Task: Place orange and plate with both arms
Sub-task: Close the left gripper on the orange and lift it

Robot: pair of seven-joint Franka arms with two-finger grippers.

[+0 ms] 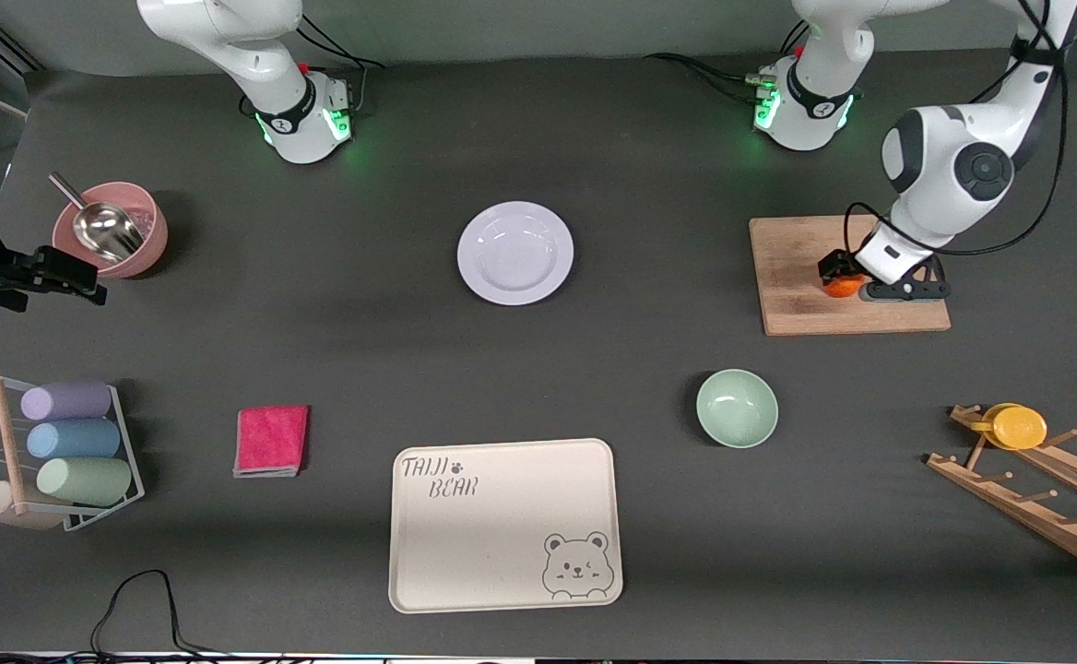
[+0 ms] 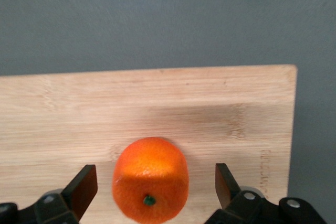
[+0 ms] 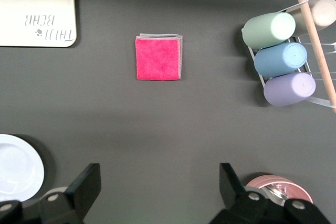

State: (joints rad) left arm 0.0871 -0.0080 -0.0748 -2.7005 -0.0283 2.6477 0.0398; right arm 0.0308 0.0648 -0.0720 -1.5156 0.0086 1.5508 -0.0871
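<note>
The left gripper needs to set the orange on the white plate [image 1: 514, 253], so next it has to grab the orange [image 1: 841, 286] by its round sides beside the stem.
The orange [image 1: 841, 286] lies on a wooden cutting board [image 1: 797, 304] toward the left arm's end of the table. My left gripper [image 1: 843, 275] is down at the board, open, with one finger on each side of the orange [image 2: 151, 179] and a gap on both sides. The white plate [image 1: 514, 253] lies on the table mid-way between the arms' ends; its edge shows in the right wrist view [image 3: 16, 166]. My right gripper [image 1: 87, 277] waits high over the right arm's end of the table, open and empty [image 3: 157, 182].
A mint-green bowl [image 1: 737, 408] and a beige bear tray [image 1: 502, 526] lie nearer the front camera than the plate. A pink cloth [image 1: 271, 440], a cup rack [image 1: 68, 443], a pink bowl with a scoop [image 1: 110, 231] and a wooden rack with a yellow cup [image 1: 1018, 426] stand around.
</note>
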